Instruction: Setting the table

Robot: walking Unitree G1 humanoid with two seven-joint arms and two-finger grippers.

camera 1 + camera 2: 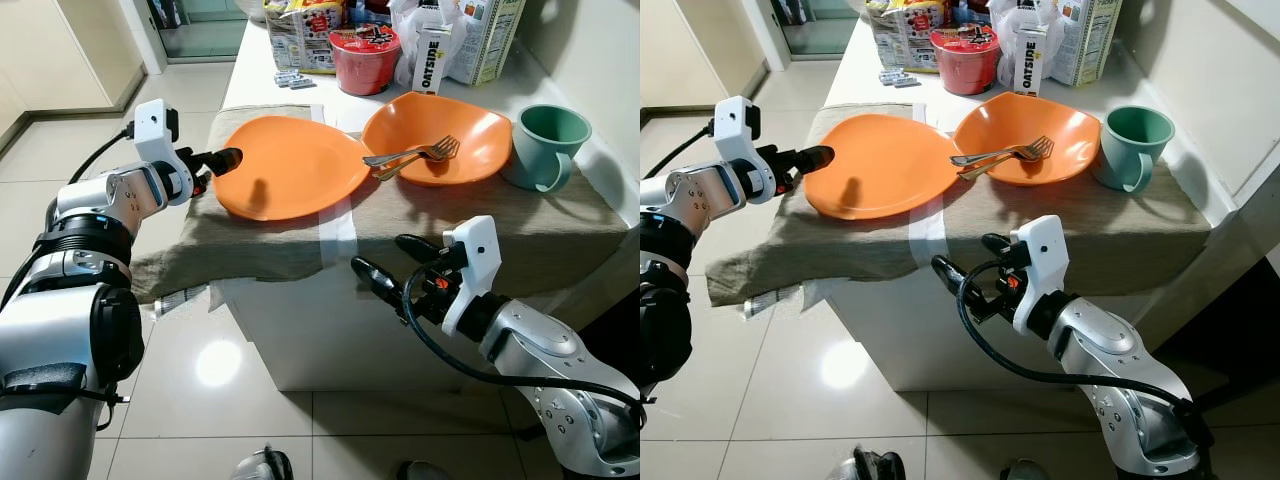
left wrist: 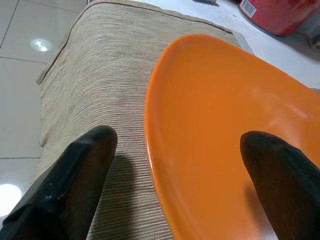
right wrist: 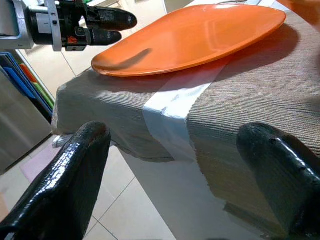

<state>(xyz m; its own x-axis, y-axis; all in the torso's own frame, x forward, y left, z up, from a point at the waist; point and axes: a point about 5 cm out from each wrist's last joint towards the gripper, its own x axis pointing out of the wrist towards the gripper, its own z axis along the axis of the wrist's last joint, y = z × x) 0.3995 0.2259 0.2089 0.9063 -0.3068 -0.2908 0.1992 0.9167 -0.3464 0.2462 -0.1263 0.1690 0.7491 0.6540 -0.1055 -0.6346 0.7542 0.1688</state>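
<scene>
I will next pinch the orange plate by its thin raised rim with my left gripper, because the plate is far wider than my open fingers.
A flat orange plate lies on a beige cloth over the white table. Beside it an orange bowl holds a fork and another utensil. A green mug stands at the right. My left gripper is open at the plate's left rim; in the left wrist view one finger is over the cloth and the other over the plate. My right gripper hangs open in front of the table's front edge, below the plate.
A red noodle cup, an Oatside carton, a cereal box and a snack bag crowd the table's far end. A wall runs along the right side. Glossy tiled floor lies to the left and front.
</scene>
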